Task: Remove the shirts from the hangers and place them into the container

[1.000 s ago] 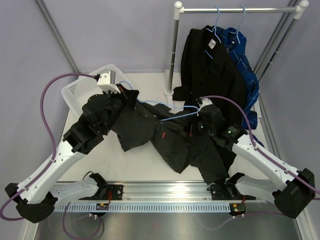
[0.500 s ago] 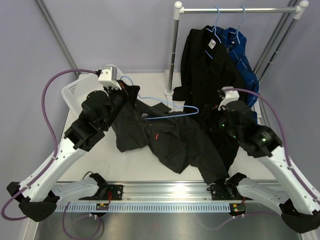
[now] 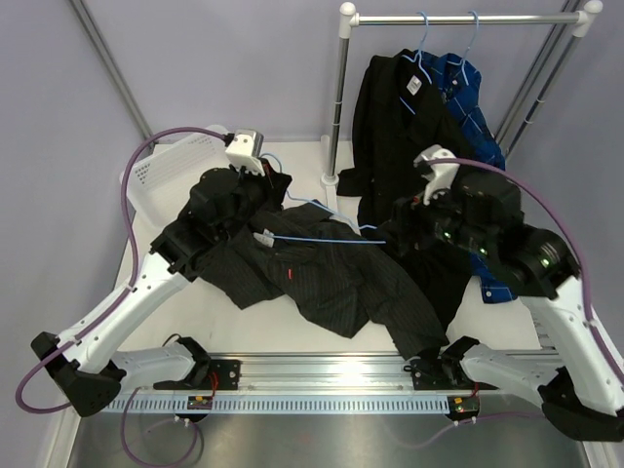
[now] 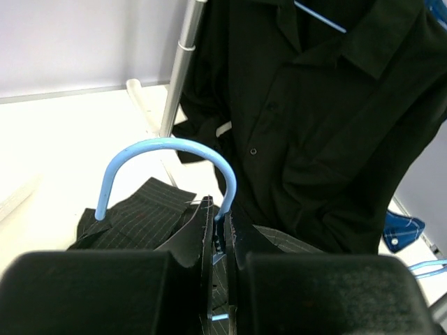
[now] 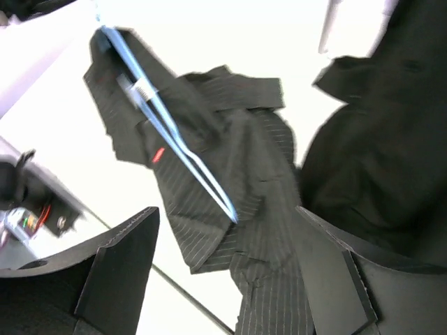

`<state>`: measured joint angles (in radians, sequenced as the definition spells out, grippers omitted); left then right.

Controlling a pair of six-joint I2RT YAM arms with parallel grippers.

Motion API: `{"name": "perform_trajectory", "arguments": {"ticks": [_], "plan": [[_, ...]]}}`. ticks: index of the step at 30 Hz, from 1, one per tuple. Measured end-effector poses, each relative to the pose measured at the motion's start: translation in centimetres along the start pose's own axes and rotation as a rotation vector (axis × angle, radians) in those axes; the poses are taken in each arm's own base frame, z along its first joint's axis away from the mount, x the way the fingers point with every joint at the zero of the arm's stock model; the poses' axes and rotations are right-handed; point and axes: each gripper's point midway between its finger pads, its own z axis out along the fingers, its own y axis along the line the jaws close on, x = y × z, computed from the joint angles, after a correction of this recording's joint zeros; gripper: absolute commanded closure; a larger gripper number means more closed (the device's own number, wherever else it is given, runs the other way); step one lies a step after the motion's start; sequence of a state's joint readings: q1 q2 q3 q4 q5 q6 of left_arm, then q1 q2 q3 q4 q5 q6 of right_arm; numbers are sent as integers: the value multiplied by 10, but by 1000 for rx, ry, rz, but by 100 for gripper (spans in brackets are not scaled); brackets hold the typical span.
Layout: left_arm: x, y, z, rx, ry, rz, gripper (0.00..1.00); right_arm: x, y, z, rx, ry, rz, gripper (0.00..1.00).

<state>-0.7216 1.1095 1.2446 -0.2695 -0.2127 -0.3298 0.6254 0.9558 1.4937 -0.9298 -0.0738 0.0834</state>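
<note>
I need to reach the light-blue hanger (image 3: 322, 236) with my right gripper and grab it by its bare arm end (image 3: 372, 236). Its hook stays free that way, and the shirt can come off.
The dark pinstriped shirt (image 3: 327, 283) lies spread on the table, with a light-blue hanger (image 3: 322, 236) across its top. My left gripper (image 3: 276, 200) is shut on that hanger's neck (image 4: 222, 227), just under its hook (image 4: 167, 150). My right gripper (image 5: 227, 272) hangs open above the pinstriped shirt (image 5: 230, 160) and the hanger's arm (image 5: 174, 146), holding nothing. A black shirt (image 3: 400, 127) and a blue checked shirt (image 3: 480, 112) hang on their hangers from the rail. The white container (image 3: 156, 168) sits at the back left, partly hidden by my left arm.
The silver rail (image 3: 468, 18) and its upright pole (image 3: 338, 97) stand at the back right, with the pole's foot (image 3: 331, 180) on the table. The black shirt (image 5: 377, 160) hangs close to my right gripper.
My right gripper opened, let go, and lifted up and back towards the hanging shirts. My left gripper moved right with the hanger.
</note>
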Motion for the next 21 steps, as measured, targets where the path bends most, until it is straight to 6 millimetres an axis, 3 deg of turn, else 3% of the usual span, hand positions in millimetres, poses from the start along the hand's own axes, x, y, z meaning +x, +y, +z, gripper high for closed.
{"name": "perform_trajectory", "arguments": {"ticks": [6, 10, 13, 14, 18, 21], "plan": [[5, -4, 3, 24, 20, 20, 100, 14, 28, 65, -148, 154, -42, 18], [7, -6, 5, 35, 29, 29, 100, 32, 45, 92, -212, 239, -52, 26], [6, -8, 6, 45, 28, 31, 100, 35, 54, 102, -244, 250, -58, 48], [5, -8, 6, 47, 26, 33, 100, 35, 56, 104, -251, 248, -61, 65], [3, -9, 6, 52, 22, 44, 100, 31, 59, 108, -259, 232, -67, 100], [2, -8, 6, 49, 20, 46, 99, 31, 67, 105, -295, 224, -73, 100]]}}
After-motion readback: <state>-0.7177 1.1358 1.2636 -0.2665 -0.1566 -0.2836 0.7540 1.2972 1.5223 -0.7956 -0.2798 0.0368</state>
